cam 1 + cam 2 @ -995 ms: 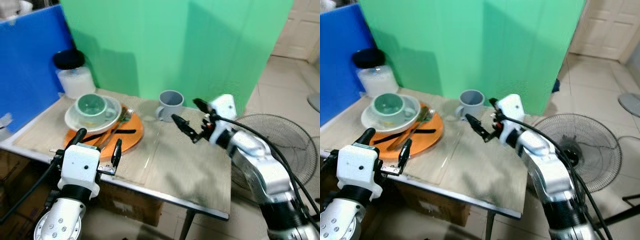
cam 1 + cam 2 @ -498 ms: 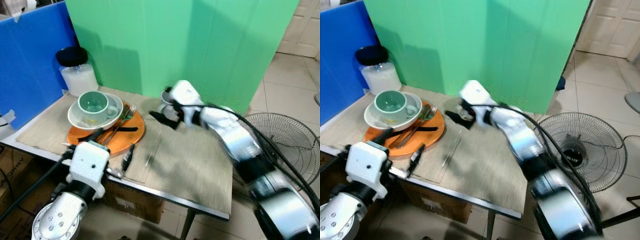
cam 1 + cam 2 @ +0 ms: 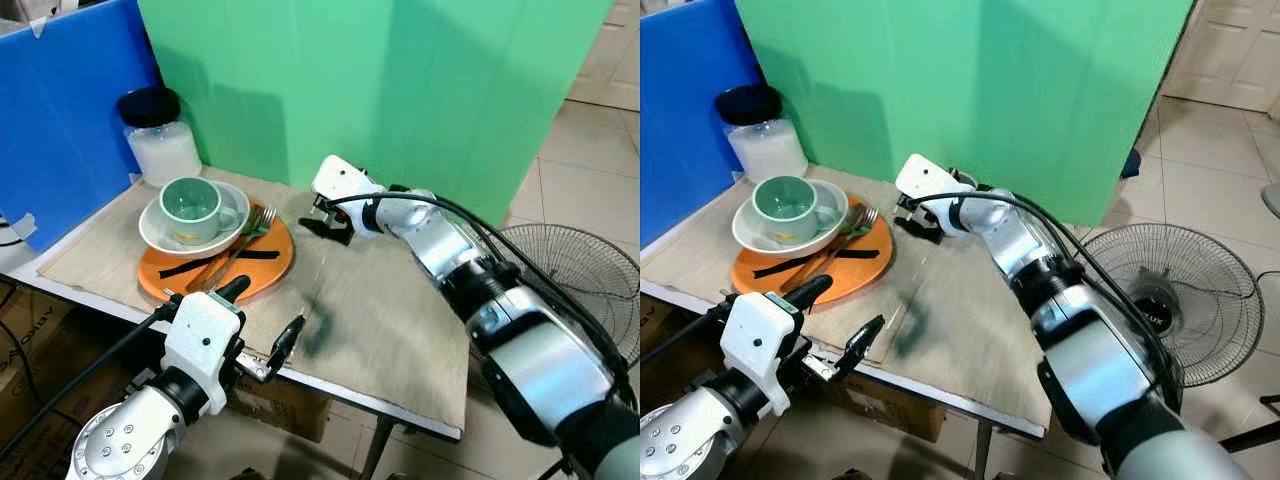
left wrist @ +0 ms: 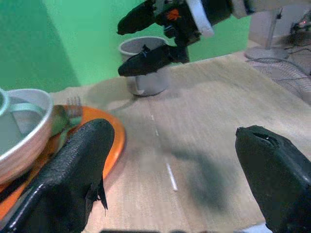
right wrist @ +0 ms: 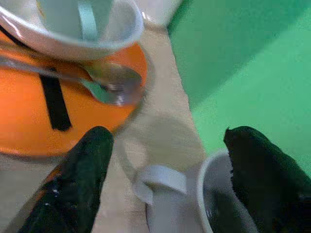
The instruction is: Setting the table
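Observation:
I'll set the table next: my right gripper grabs the grey mug by its rim (image 5: 198, 180) beside its handle.
A grey mug (image 4: 148, 82) stands at the back of the table. My right gripper (image 3: 328, 222) is open right at it; in the right wrist view the mug's handle (image 5: 158, 182) lies between the two fingers, and one finger (image 5: 265, 170) hangs over the rim. An orange plate (image 3: 262, 270) at the left carries a white bowl (image 3: 225, 232) with a green cup (image 3: 190, 203), a fork and spoon (image 3: 245, 238) and a black-handled utensil (image 3: 215, 263). My left gripper (image 3: 262, 318) is open above the table's front edge, holding nothing.
A jar with a black lid (image 3: 158, 135) stands behind the plate, against a blue board (image 3: 60, 120) and a green screen (image 3: 420, 90). A beige mat (image 3: 390, 320) covers the table. A floor fan (image 3: 575, 270) stands to the right of the table.
My right arm has swung left from the right of the grey mug and now has its fingers at the mug. The left gripper has moved right along the front edge. The camera has shifted.

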Robot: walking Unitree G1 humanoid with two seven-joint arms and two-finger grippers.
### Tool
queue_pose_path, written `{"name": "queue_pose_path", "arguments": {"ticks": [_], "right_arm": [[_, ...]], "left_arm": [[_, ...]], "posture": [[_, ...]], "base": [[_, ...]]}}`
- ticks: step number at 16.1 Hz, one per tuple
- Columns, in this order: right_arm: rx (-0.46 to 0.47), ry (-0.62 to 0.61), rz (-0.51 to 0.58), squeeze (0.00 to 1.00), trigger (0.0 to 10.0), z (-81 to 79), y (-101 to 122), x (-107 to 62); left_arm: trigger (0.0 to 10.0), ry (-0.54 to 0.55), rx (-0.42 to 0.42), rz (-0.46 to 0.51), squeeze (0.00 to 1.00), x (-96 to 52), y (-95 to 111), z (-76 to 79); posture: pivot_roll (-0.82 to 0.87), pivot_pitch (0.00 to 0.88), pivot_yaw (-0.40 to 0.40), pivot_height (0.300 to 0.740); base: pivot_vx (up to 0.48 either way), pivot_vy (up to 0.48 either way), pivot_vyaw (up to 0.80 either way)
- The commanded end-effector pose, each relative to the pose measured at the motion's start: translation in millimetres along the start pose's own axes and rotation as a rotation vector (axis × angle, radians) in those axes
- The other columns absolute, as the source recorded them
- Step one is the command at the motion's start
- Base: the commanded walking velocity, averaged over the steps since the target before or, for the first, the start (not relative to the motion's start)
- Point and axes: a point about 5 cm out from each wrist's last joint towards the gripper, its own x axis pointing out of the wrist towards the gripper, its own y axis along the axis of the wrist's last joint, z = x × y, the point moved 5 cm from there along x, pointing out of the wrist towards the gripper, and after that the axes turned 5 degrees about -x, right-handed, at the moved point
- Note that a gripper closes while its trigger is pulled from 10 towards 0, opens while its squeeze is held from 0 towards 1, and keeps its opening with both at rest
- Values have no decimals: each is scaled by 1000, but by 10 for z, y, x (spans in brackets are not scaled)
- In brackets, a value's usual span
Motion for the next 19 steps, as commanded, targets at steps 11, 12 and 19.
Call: {"name": "queue_pose_path", "arguments": {"ticks": [11,12,19], "right_arm": [[-183,46,-159,0,0,86,-152,7],[-211,38,-171,0,0,105,-148,10],[-259,50,-204,0,0,109,-130,29]], "left_arm": [[10000,-69,-17,-11,0,-21,45,84],[10000,-74,-18,-15,0,-20,40,89],[10000,-95,-23,-30,0,-24,18,122]], "posture": [[0,0,44,740],[1,0,43,740],[4,0,41,740]], "base": [[0,0,0],[0,0,0],[0,0,0]]}}
